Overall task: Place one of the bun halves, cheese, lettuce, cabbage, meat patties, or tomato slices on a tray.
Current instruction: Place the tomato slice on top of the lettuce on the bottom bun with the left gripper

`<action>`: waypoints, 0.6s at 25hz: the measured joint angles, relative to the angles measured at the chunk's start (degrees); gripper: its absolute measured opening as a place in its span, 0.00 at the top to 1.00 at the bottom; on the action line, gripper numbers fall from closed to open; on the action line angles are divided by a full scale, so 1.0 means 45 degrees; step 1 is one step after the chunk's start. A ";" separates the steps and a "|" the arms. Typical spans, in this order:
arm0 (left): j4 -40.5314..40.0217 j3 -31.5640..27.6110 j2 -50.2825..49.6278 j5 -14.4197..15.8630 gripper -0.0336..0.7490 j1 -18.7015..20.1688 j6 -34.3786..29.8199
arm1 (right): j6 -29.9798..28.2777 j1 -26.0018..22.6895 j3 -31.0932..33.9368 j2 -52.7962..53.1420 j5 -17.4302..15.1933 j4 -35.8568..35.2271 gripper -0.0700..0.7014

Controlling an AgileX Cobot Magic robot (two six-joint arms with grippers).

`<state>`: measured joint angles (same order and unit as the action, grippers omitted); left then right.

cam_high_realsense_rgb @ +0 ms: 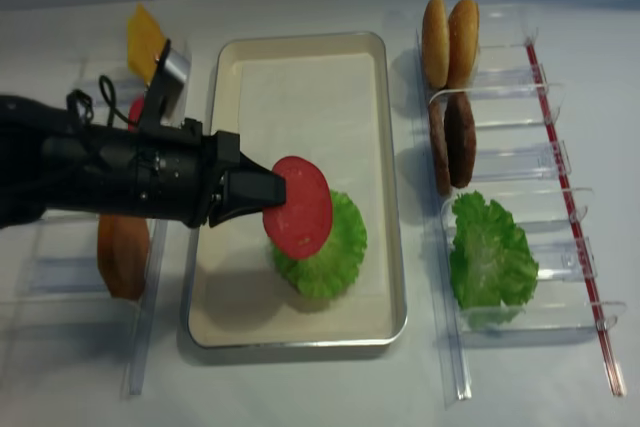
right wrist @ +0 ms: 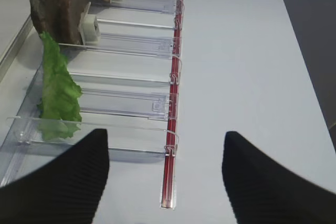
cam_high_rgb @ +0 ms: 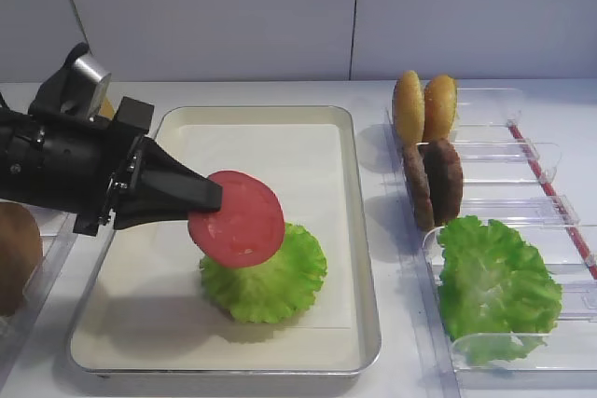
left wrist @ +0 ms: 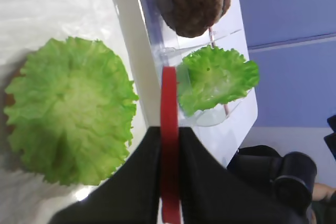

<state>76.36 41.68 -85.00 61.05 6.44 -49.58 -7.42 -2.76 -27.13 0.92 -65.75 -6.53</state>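
Note:
I need to keep holding the tomato slice with my left gripper until it is lower, because it still hangs beside and above the round lettuce leaf.
My left gripper (cam_high_rgb: 213, 196) is shut on a red tomato slice (cam_high_rgb: 239, 219), holding it by its left edge. The slice hangs tilted just above a round green lettuce leaf (cam_high_rgb: 266, 279) lying on the tray (cam_high_rgb: 366, 267). In the left wrist view the tomato slice (left wrist: 169, 98) shows edge-on between the black fingers (left wrist: 142, 171), with the lettuce leaf (left wrist: 68, 108) below to the left. My right gripper (right wrist: 165, 177) is open and empty over the white table, beside the clear holders.
Clear plastic holders on the right hold two bun halves (cam_high_rgb: 424, 104), two meat patties (cam_high_rgb: 434, 179) and lettuce (cam_high_rgb: 494, 286). A red strip (right wrist: 173, 103) runs along their outer ends. Left of the tray stand an orange-yellow cheese slice (cam_high_realsense_rgb: 146, 39) and a brown rounded item (cam_high_realsense_rgb: 122, 252).

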 joint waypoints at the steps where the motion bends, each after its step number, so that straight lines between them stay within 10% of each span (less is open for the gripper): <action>1: 0.0220 -0.0128 -0.0119 0.0051 0.88 0.0000 -0.0205 | 0.0000 0.0000 0.0000 0.0000 0.0000 0.0000 0.28; 15: 0.1195 -0.0172 -0.1995 0.0323 0.88 0.0501 -0.0754 | 0.0000 0.0000 0.0000 0.0000 0.0000 0.0030 0.28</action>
<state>81.74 40.90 -93.98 62.50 8.70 -52.98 -7.42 -2.76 -27.13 0.92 -65.75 -6.39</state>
